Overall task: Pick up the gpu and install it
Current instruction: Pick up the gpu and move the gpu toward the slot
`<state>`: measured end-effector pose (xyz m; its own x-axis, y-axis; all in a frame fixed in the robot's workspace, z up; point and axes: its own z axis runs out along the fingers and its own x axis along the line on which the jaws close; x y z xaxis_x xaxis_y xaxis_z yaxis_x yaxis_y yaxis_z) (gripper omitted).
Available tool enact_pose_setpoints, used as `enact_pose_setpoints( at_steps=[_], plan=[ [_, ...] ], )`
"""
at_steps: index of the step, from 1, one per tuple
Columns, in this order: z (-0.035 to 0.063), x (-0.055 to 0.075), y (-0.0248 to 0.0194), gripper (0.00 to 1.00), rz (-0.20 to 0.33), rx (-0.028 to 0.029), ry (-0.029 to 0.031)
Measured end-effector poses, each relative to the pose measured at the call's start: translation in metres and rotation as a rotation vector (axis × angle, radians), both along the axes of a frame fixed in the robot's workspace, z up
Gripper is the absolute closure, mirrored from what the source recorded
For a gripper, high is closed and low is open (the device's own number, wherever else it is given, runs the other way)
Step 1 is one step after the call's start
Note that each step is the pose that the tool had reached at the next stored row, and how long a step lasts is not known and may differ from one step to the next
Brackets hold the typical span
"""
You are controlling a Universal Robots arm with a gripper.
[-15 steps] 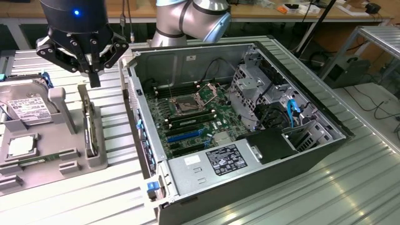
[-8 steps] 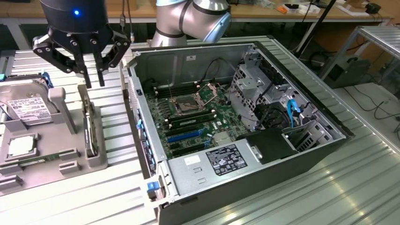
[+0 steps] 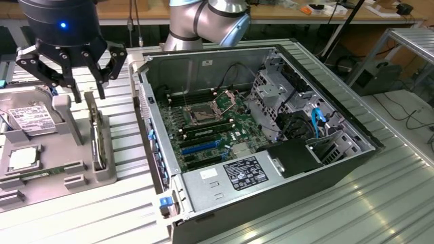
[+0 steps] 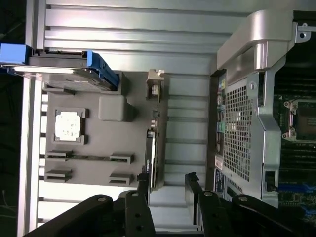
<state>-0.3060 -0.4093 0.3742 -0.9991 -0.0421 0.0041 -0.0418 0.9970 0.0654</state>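
Note:
My gripper grabs the GPU by its upper long edge (image 3: 94, 124) next, since the grey tray slot (image 3: 104, 174) hugs the GPU's lower side.
The gpu (image 3: 99, 142) stands on its edge in a slot of the grey parts tray (image 3: 68, 183), on the exterior view's left. In the wrist view the gpu (image 4: 155, 138) is a thin dark card with a metal bracket at one end. My gripper (image 3: 88, 94) hangs above the card's far end, open, with nothing between its fingers. Seen from the wrist, the gripper (image 4: 168, 190) has its two black fingertips apart, one close over the card's end. The open computer case (image 3: 257, 132) with its motherboard (image 3: 203, 127) lies beside the tray.
In the tray also lie a silver hard drive (image 3: 30, 121) with blue rails (image 4: 101, 66), a CPU (image 4: 68, 126) and a RAM stick (image 4: 89, 158). The case's rear wall (image 4: 239, 123) stands close beside the card. Ribbed metal table (image 3: 326, 213) surrounds everything.

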Motion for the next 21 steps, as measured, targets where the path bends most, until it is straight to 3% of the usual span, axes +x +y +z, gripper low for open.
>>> enact_pose_setpoints(
  at_steps=[5, 16, 21],
  plan=[
    [-0.0111, 0.000, -0.0004, 0.58, 0.000, 0.0001, -0.0001],
    [-0.0474, 0.000, -0.0099, 0.58, 0.000, 0.0000, 0.0000],
    [-0.0552, -0.004, -0.0082, 0.58, -0.002, 0.0001, 0.0005]
  ],
)
